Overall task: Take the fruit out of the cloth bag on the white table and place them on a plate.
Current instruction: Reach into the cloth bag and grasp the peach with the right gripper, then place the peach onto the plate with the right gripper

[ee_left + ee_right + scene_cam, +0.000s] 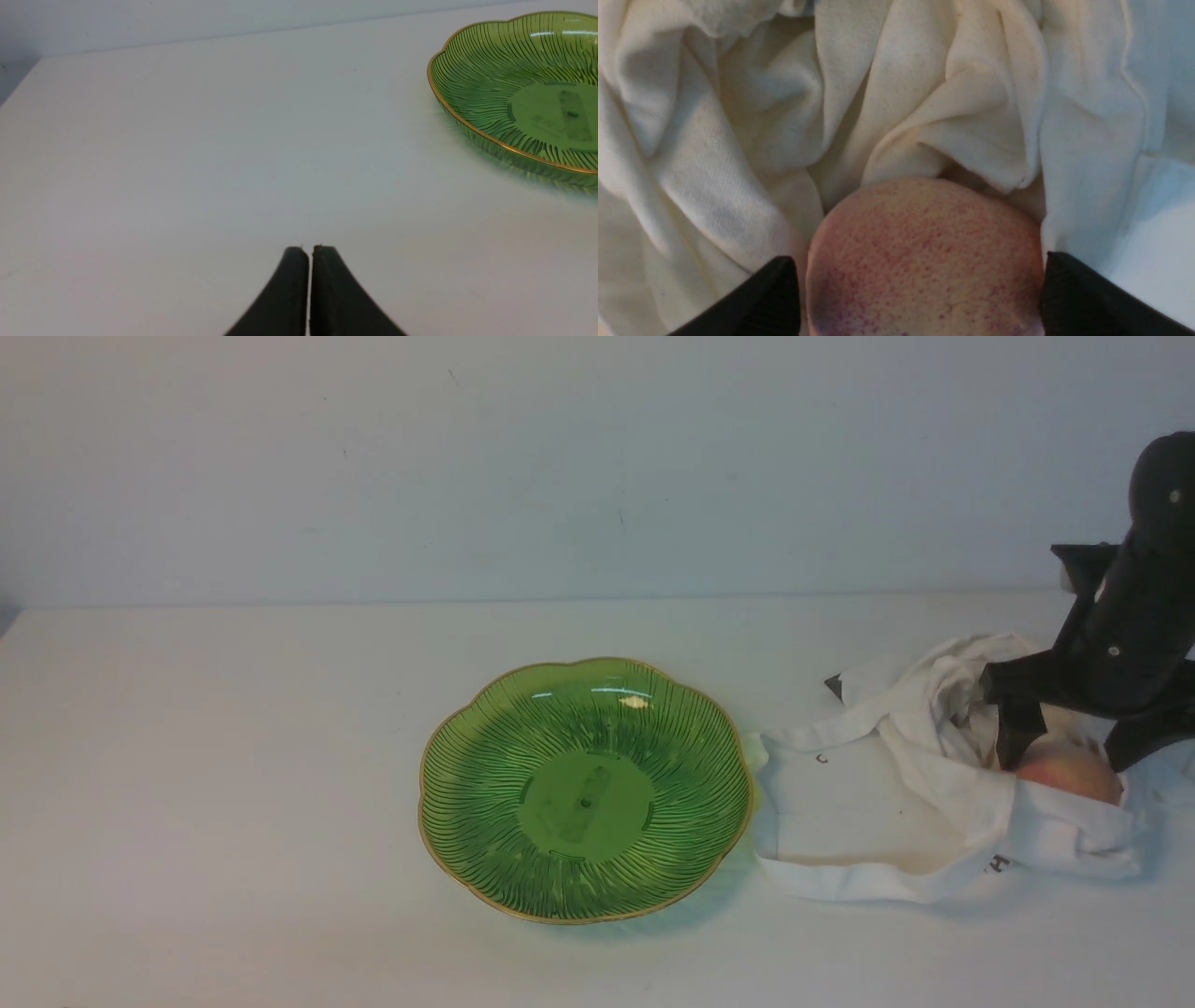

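The robot's right gripper will next grip the peach [1069,775] by its rounded sides, so that it can move from the bag onto the plate.
The peach [1069,775] lies in the mouth of the crumpled white cloth bag [887,803] at the right of the white table [233,756]. My right gripper [1067,758] is down over it, open, with one black finger on each side of the fruit. In the right wrist view the pink-speckled peach [924,256] fills the gap of that gripper [920,263], and folds of the bag [738,140] lie behind it. The green plate [485,784] sits left of the bag with nothing on it. My left gripper [308,252] is shut over bare table [187,140], with the plate [476,70] off to one side.
A white wall runs along the table's far edge. The bag's strap and a dark corner tag [834,686] lie between the plate and the right arm.
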Controlling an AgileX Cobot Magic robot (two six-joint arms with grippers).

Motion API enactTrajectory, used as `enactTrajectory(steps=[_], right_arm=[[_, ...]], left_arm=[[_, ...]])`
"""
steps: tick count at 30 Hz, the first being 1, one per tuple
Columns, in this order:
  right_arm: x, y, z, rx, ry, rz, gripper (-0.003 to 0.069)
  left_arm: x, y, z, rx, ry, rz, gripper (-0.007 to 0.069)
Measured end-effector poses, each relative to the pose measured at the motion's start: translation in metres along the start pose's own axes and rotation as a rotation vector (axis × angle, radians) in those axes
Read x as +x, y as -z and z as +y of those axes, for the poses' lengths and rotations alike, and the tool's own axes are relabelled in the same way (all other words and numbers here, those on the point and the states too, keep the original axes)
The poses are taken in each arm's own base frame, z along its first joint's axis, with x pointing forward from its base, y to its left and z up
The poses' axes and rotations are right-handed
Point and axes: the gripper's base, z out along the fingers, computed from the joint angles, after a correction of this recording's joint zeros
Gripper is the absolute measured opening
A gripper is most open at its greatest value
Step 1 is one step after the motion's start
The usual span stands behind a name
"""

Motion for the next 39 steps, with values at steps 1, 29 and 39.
enactTrajectory(steps=[1, 29, 39], right_arm=[[0.0, 0.0, 0.0, -0.001, 0.002, 0.0, 0.0627], [0.004, 0.042, 0.002, -0.043, 0.054, -0.025, 0.0546], [0.013, 0.088, 0.005, -0.108, 0.055, -0.157, 0.0546]], left_arm=[[0.0, 0.0, 0.0, 0.0, 0.0, 0.0, -0.0008], [0.0, 0.0, 0.0, 0.0, 0.0, 0.0, -0.0008], [0.0, 0.0, 0.0, 0.0, 0.0, 0.0, -0.0008]])
